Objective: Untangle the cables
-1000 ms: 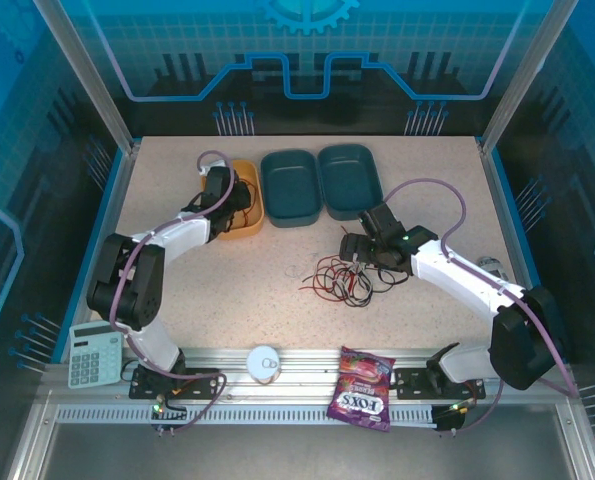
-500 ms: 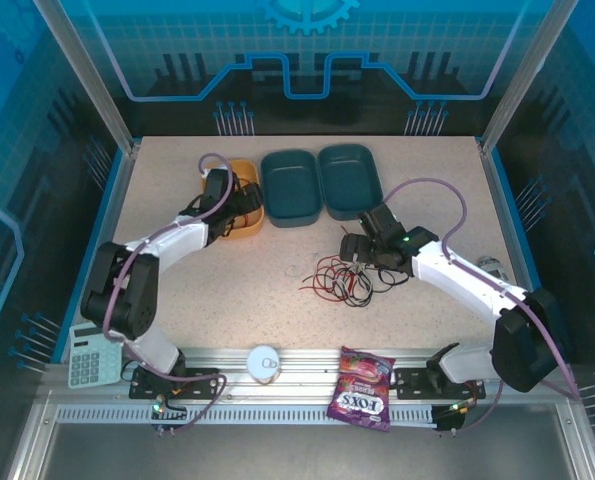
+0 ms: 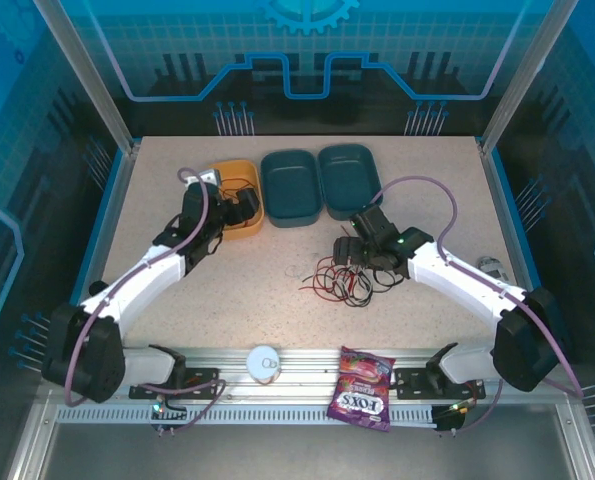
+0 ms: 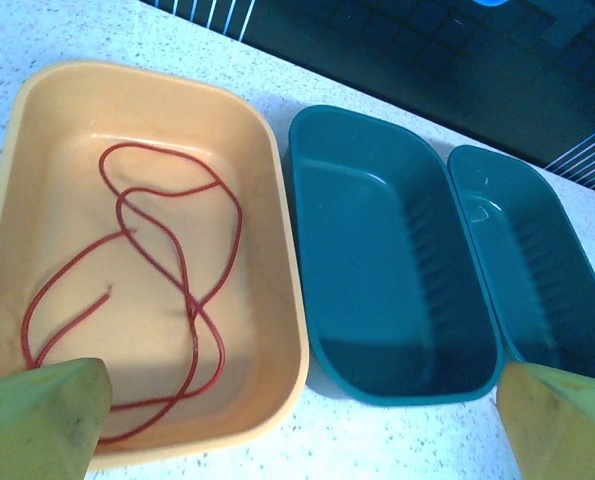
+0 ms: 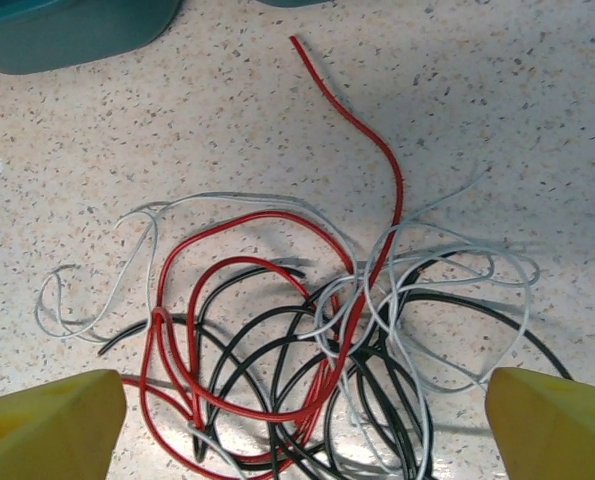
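I need to grab the red cable [image 3: 353,279] [image 5: 348,332] along its looped part with my right gripper, which leaves a free bend for my left gripper to untangle it.
A loose tangle of red, black and grey cables [image 3: 342,281] lies on the speckled table right of centre. My right gripper [image 3: 345,254] hovers just over the tangle's far edge. In the right wrist view the cables [image 5: 327,340] sit between and ahead of the open right gripper [image 5: 302,432], untouched by its yellow fingertips [image 5: 47,425]. One red cable [image 4: 167,270] lies curled alone in the orange tray [image 4: 292,300]. The left gripper [image 4: 297,432] is open and empty above the tray's near right corner. From above, the left gripper [image 3: 239,208] is at the orange tray [image 3: 243,234].
Two empty teal bins [image 3: 289,187] [image 3: 349,180] stand side by side right of the orange tray, the nearer teal bin [image 4: 392,260] touching it. A white round disc [image 3: 264,362] and a purple candy bag [image 3: 362,388] rest on the front rail. A small metallic object [image 3: 492,265] lies at the right edge.
The left gripper opened, leaving the red cable in the orange tray, and rose above the tray. The right gripper shifted slightly left over the tangle.
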You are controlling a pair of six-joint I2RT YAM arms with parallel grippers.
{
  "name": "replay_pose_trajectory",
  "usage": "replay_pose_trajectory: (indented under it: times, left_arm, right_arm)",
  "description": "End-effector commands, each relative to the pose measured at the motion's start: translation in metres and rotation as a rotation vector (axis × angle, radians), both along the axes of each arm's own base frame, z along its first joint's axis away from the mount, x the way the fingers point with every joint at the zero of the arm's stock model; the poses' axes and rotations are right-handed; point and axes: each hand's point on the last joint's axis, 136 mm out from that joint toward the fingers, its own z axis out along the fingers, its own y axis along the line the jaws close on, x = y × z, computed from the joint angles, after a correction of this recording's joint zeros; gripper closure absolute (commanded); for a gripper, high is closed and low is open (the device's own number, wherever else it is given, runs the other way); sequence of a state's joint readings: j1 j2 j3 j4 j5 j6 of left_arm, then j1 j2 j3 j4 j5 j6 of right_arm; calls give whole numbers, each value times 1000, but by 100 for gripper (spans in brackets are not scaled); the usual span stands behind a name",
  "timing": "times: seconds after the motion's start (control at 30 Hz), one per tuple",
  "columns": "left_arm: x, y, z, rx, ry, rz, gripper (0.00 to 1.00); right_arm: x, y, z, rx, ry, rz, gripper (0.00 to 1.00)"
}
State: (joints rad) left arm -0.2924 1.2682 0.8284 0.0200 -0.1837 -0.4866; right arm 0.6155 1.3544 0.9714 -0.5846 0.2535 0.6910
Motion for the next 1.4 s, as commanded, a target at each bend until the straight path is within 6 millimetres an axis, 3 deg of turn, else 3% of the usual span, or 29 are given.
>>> replay_pose_trajectory:
  times: [0.0, 0.27, 0.43, 0.7, 1.1, 1.37]
  left_arm:
    - [-22, -2, 0, -53, 1, -14, 1]
    - [-65, 14, -2, -75, -15, 8, 1]
    - [-78, 21, -5, -72, -12, 24, 1]
    - [-76, 16, -13, -87, 12, 12, 1]
    - [-70, 13, -21, -101, 36, 13, 1]
    - [-70, 13, -23, -100, 45, 12, 1]
  right_arm:
    - [-5, 14, 2, -7, 28, 84, 12]
    - [-29, 27, -10, -122, 186, 260, 31]
    - [-35, 40, -21, -139, 270, 369, 42]
    - [-29, 51, -34, -170, 310, 455, 53]
    - [-24, 49, -58, -222, 350, 471, 63]
    - [-21, 52, -60, -218, 345, 475, 75]
